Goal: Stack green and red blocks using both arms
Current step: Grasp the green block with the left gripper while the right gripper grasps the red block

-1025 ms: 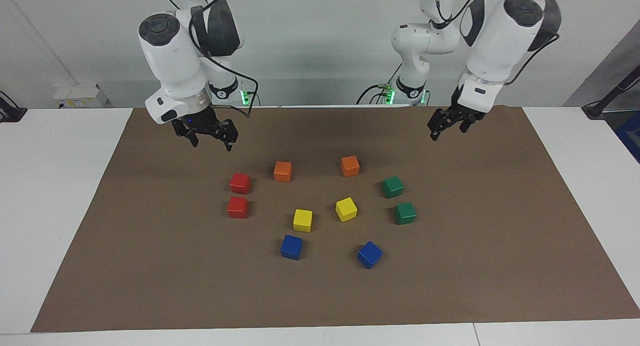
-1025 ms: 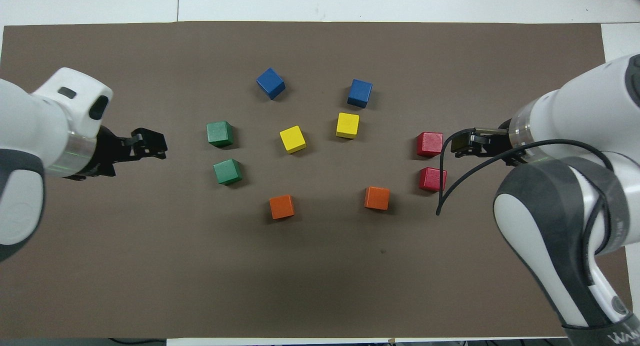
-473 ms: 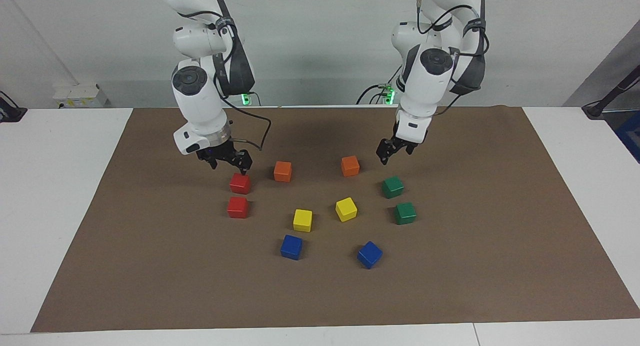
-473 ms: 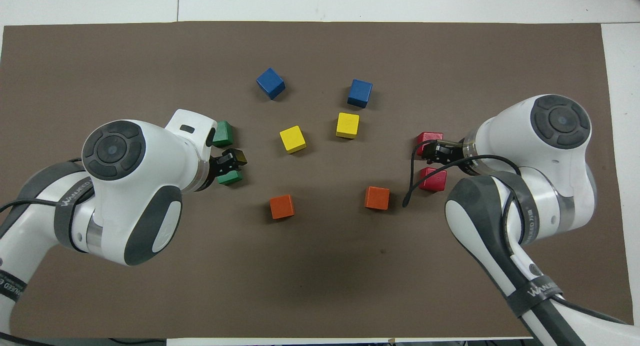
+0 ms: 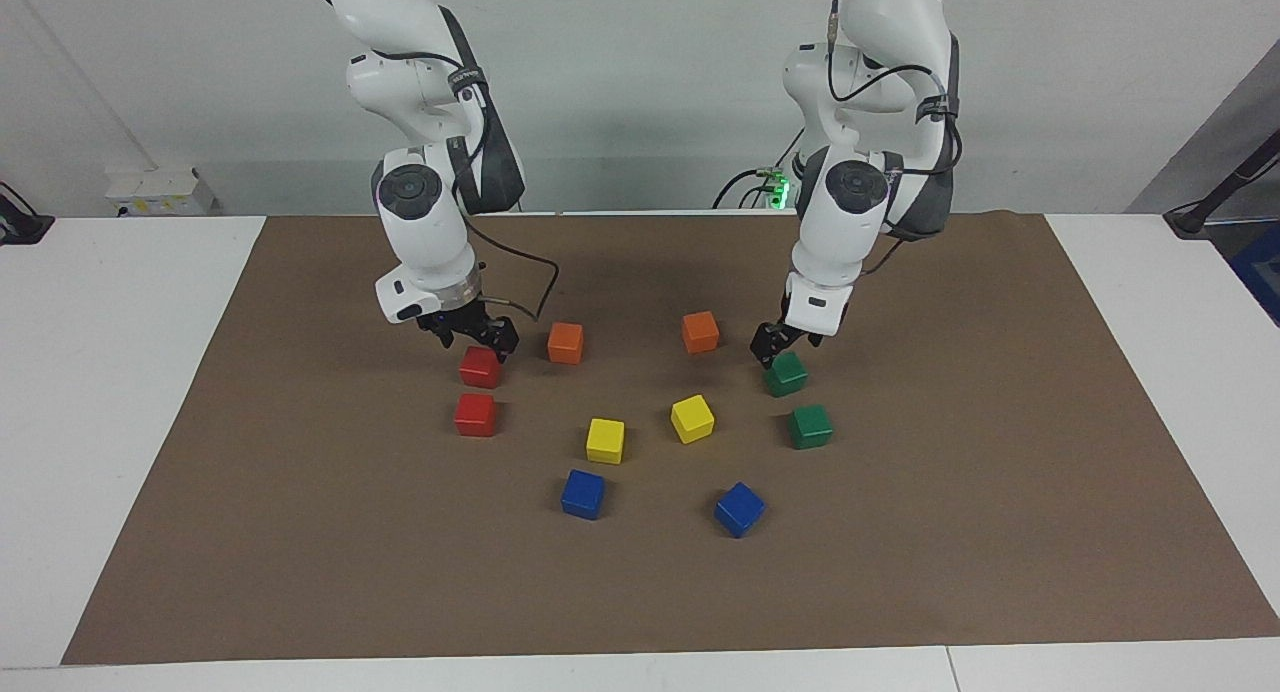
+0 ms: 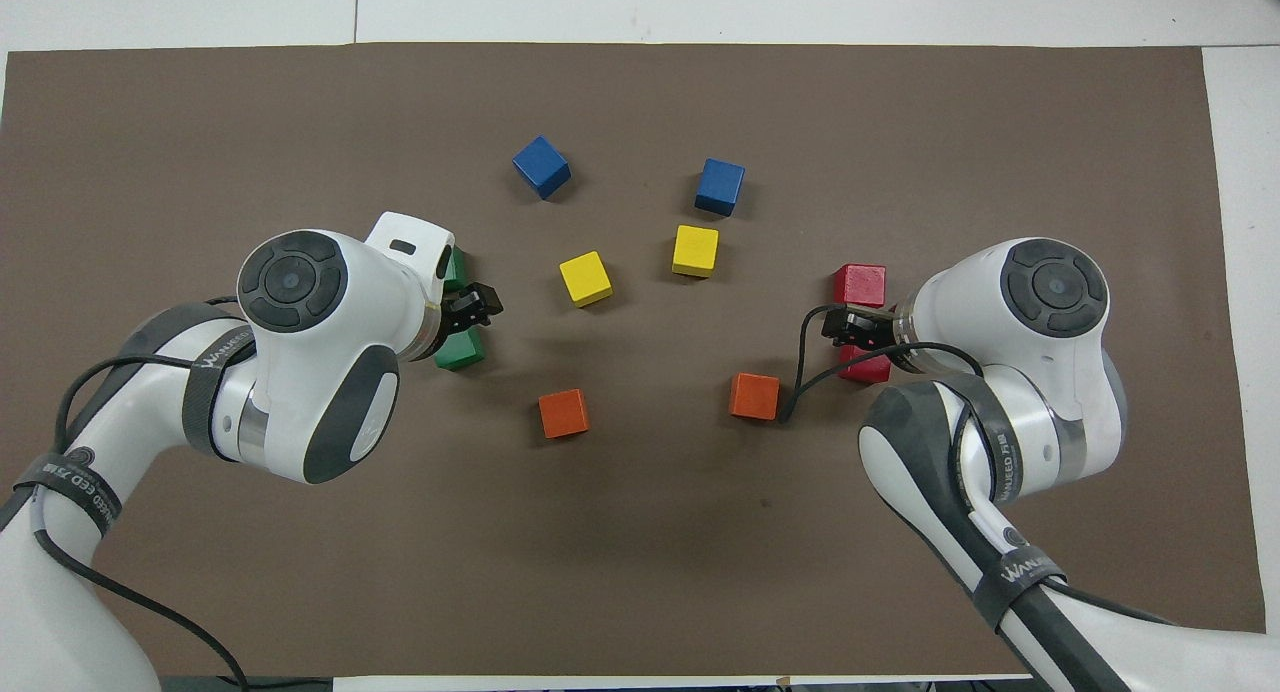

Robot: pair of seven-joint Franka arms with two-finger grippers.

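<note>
The nearer red block [image 6: 865,366] is below my right gripper's fingers, so they would miss it if I closed now. I need to lower my right gripper about 4 cm before I close on the block.
Two red blocks sit toward the right arm's end: the nearer one [image 5: 480,368] [image 6: 868,369] and the farther one [image 5: 476,415] [image 6: 861,284]. Two green blocks sit toward the left arm's end: the nearer one [image 5: 787,375] [image 6: 462,351], and the farther one [image 5: 810,426] [image 6: 457,268], which the wrist mostly hides from overhead. My right gripper [image 5: 478,340] [image 6: 848,329] is open, low over the nearer red block. My left gripper [image 5: 776,348] [image 6: 474,306] is open, low over the nearer green block. All four blocks rest on the mat.
Between the red and green pairs lie two orange cubes [image 5: 565,343] [image 5: 700,332], two yellow cubes [image 5: 605,440] [image 5: 692,418] and two blue cubes [image 5: 583,494] [image 5: 739,509]. A brown mat [image 5: 300,532] covers the white table.
Both arms have swung in from the table's ends and come down: the right gripper to the nearer red block, the left to the nearer green block. No block has moved.
</note>
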